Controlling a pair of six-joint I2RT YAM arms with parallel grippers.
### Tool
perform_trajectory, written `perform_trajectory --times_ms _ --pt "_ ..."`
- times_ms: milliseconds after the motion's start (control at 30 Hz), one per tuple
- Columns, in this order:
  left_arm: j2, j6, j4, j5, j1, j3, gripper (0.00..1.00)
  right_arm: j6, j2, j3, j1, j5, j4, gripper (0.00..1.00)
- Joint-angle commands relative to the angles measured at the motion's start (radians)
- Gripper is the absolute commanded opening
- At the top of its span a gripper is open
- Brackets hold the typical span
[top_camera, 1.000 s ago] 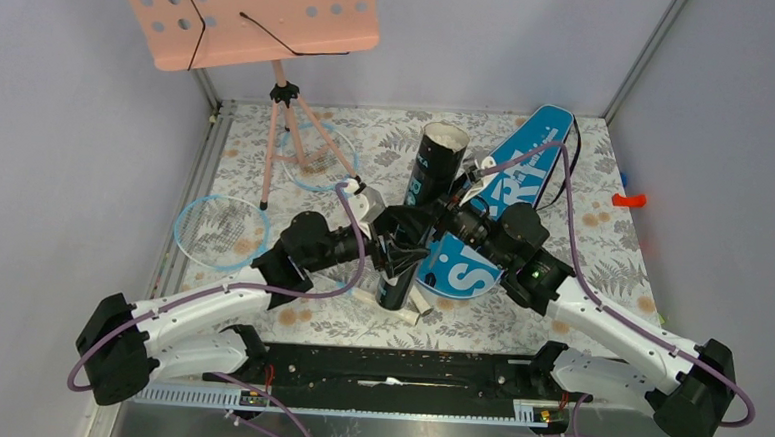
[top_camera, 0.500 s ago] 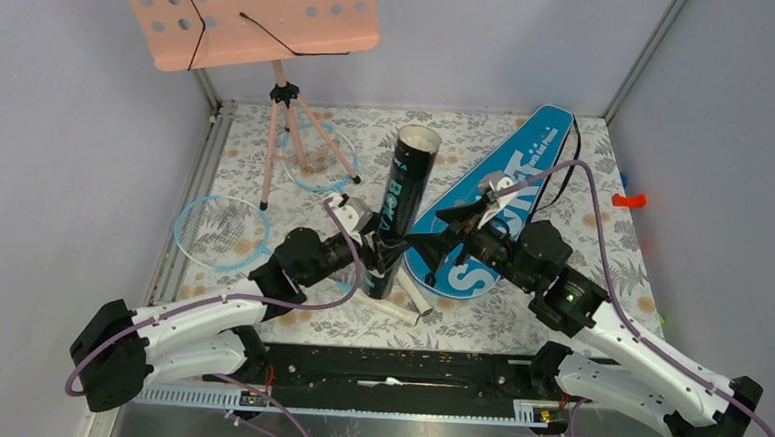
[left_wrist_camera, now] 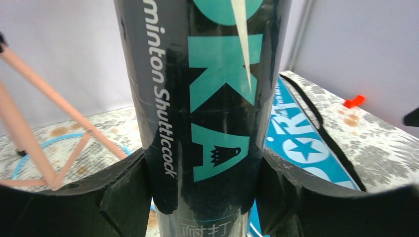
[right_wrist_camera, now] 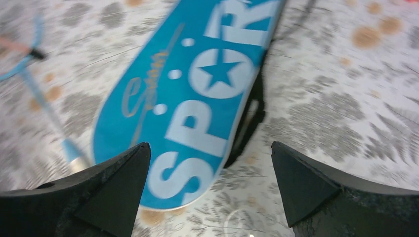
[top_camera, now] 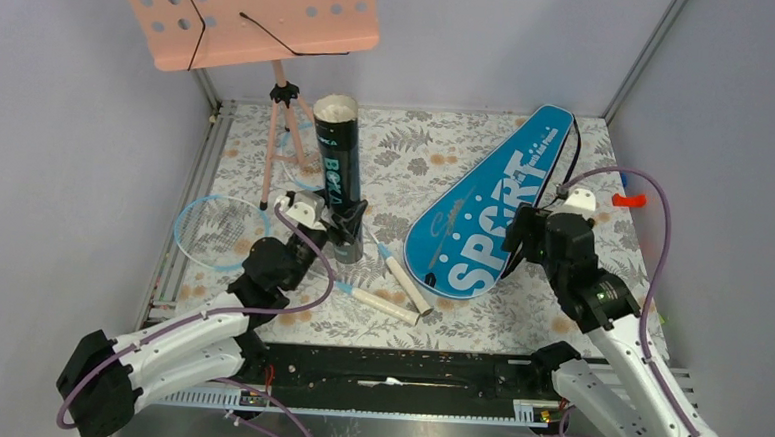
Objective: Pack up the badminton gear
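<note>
I need to cap the tube's open top, so my right gripper should next grab the clear lid by its rim, pinching the lid's side between the fingers.
A dark cylindrical tube (top_camera: 336,181) marked "Shuttlecock" (left_wrist_camera: 202,98) stands upright left of centre, with white shuttlecocks (top_camera: 335,108) showing in its open top. My left gripper (top_camera: 346,232) (left_wrist_camera: 202,192) is shut on its lower part, a finger pressed to each side. The blue "SPORT" bag (top_camera: 484,219) (right_wrist_camera: 197,94) lies flat at centre right. My right gripper (top_camera: 516,237) (right_wrist_camera: 210,163) hovers open and empty over the bag's wide end. One light-blue racket hoop (top_camera: 221,232) lies at the left, another (top_camera: 306,159) sits under the tripod. Two cream handles (top_camera: 405,285) lie in front of the tube.
A pink perforated music stand (top_camera: 244,16) on a tripod (top_camera: 286,123) rises at the back left, close behind the tube. A small red object (top_camera: 628,200) lies by the right wall. Metal rails edge the floral mat on the left.
My left gripper has carried the tube left and back, now upright. My right gripper has let go of it, opened wide and pulled back right over the bag.
</note>
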Motion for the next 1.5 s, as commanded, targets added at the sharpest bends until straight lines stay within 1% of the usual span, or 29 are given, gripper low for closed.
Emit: perform_trajectory --times_ms 0,133,200,300,367,467,533,567,667,733,767,833,867,1033,1200,1300,1367,1467 --pt "0.012 0.016 0.183 -0.021 0.075 -0.015 0.25 0.027 0.044 -0.006 -0.188 -0.011 -0.094 1.0" --pt "0.06 0.012 0.249 0.044 0.13 -0.028 0.25 0.055 0.104 -0.007 -0.296 -0.038 -0.183 1.0" --pt "0.077 0.028 0.297 0.095 0.141 -0.047 0.25 0.078 0.12 -0.019 -0.316 -0.1 -0.231 1.0" --pt "0.079 0.044 0.315 0.142 0.15 -0.067 0.25 0.056 0.145 -0.041 -0.317 -0.281 -0.273 0.96" --pt "0.076 0.042 0.311 0.162 0.153 -0.07 0.25 0.06 0.171 -0.05 -0.316 -0.35 -0.314 0.91" --pt "0.072 0.053 0.307 0.245 0.154 -0.082 0.26 0.123 0.202 -0.103 -0.315 -0.37 -0.361 0.84" --pt "0.062 0.053 0.318 0.304 0.154 -0.098 0.26 0.162 0.199 -0.175 -0.311 -0.432 -0.319 0.77" --pt "0.055 0.054 0.322 0.329 0.154 -0.108 0.27 0.18 0.191 -0.204 -0.305 -0.438 -0.296 0.74" --pt "0.013 0.037 0.304 0.392 0.154 -0.128 0.28 0.241 0.167 -0.274 -0.223 -0.387 -0.206 0.68" --pt "-0.03 0.019 0.265 0.437 0.154 -0.136 0.28 0.268 0.2 -0.292 -0.153 -0.347 -0.183 0.61" --pt "-0.048 0.008 0.249 0.454 0.153 -0.141 0.28 0.28 0.221 -0.296 -0.123 -0.328 -0.172 0.59" --pt "-0.079 0.004 0.231 0.496 0.152 -0.157 0.28 0.3 0.261 -0.299 -0.073 -0.296 -0.145 0.53" --pt "-0.095 -0.019 0.231 0.51 0.152 -0.165 0.28 0.307 0.28 -0.3 -0.057 -0.287 -0.133 0.52" --pt "-0.17 -0.044 0.172 0.536 0.152 -0.19 0.28 0.314 0.333 -0.302 -0.024 -0.213 -0.1 0.47" --pt "-0.207 -0.044 0.165 0.553 0.152 -0.204 0.28 0.322 0.403 -0.308 -0.009 -0.229 -0.044 0.35" --pt "-0.203 -0.039 0.163 0.553 0.152 -0.202 0.28 0.323 0.435 -0.297 0.014 -0.208 -0.054 0.29" --pt "-0.198 -0.037 0.156 0.553 0.152 -0.199 0.28 0.325 0.444 -0.291 0.027 -0.195 -0.07 0.22" --pt "-0.19 -0.03 0.15 0.561 0.152 -0.198 0.28 0.335 0.438 -0.277 0.043 -0.169 -0.103 0.05"
